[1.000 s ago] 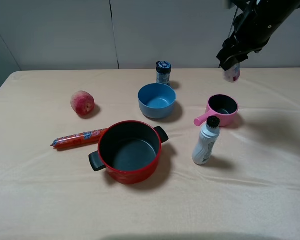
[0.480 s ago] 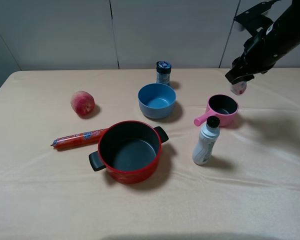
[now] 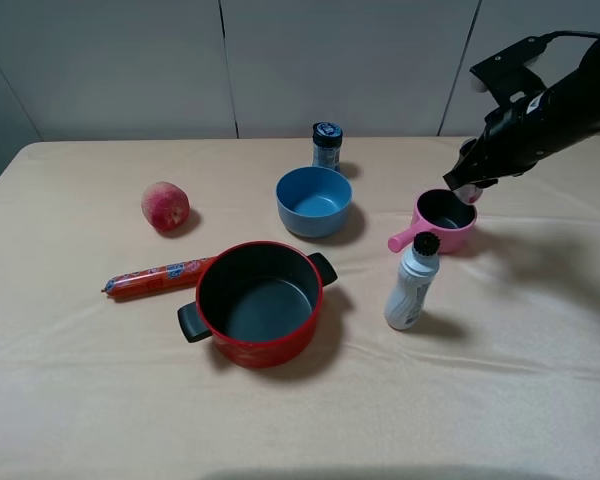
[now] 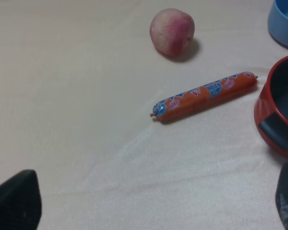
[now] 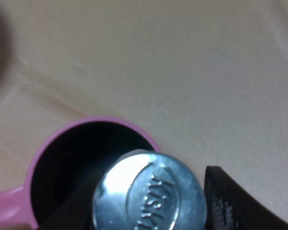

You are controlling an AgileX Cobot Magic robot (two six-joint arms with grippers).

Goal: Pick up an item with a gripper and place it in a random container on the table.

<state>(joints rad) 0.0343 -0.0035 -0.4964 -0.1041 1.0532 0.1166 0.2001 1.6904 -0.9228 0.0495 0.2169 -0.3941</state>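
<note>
The bottle's lower end (image 3: 468, 194) overlaps the pink saucepan's rim (image 3: 476, 211), beside its middle. The right gripper needs to keep holding the bottle until the robot shifts the bottle about 4 cm across, toward the saucepan's middle, and about 1 cm down, and only then should it let go.
My right gripper (image 3: 463, 186) is shut on the small clear bottle (image 3: 468, 194) and holds it just above the far rim of the pink saucepan (image 3: 458, 238). In the right wrist view the bottle's silvery cap (image 5: 149, 194) sits between the dark fingers (image 5: 228, 203), over the pan's dark inside; the pink rim (image 5: 62, 136) shows beside it. The label is hidden. My left gripper (image 4: 151, 208) is open and empty, high over the beige cloth table (image 3: 80, 380), and is out of the exterior view.
A white bottle with black cap (image 3: 412, 283) stands just in front of the saucepan. A red two-handled pot (image 3: 257, 303), a blue bowl (image 3: 313, 201), a dark jar (image 3: 327, 146), a peach (image 3: 165, 206) and a sausage (image 3: 158, 277) lie to the left.
My right gripper has come down with the bottle, from high above the table to just over the pink saucepan's rim. Nothing else has moved.
</note>
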